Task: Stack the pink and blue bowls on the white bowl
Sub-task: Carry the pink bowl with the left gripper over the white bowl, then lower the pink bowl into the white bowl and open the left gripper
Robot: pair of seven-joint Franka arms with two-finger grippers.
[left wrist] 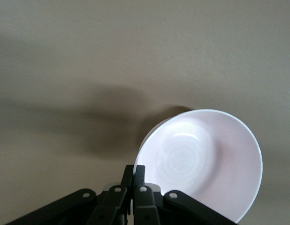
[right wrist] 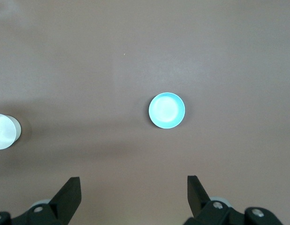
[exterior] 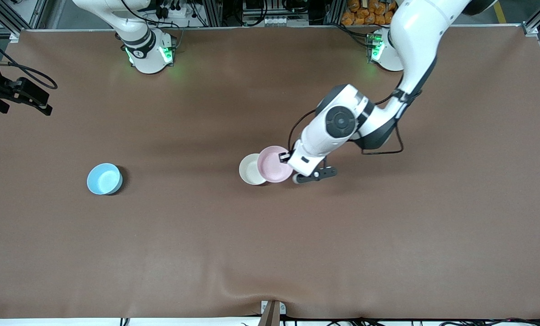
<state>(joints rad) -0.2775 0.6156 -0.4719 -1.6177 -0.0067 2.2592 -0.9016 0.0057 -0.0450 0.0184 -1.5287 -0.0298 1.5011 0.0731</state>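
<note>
The pink bowl (exterior: 274, 164) hangs right of the white bowl (exterior: 251, 170) in the front view. The pink bowl should go about 6 cm across, over the white bowl, and about 6 cm down next, before my left gripper opens to let go.
My left gripper (exterior: 284, 157) is shut on the rim of the pale pink bowl (exterior: 274, 164) and holds it tilted, well above the table. The pink bowl overlaps the edge of the white bowl (exterior: 251, 170), which stands on the table toward the right arm's end. In the left wrist view the fingers (left wrist: 140, 174) pinch the pink bowl's (left wrist: 201, 159) rim; the white bowl is hidden there. The blue bowl (exterior: 104, 179) stands alone toward the right arm's end. My right gripper (right wrist: 132, 183) is open, high over the table, looking down on the blue bowl (right wrist: 166, 110) and the white bowl (right wrist: 4, 131).
The brown table (exterior: 388, 235) bears only the white and blue bowls. The right arm's black gripper with cables (exterior: 21, 94) juts in at the right arm's end of the table. The right arm's gripper is at the left edge of the front view.
</note>
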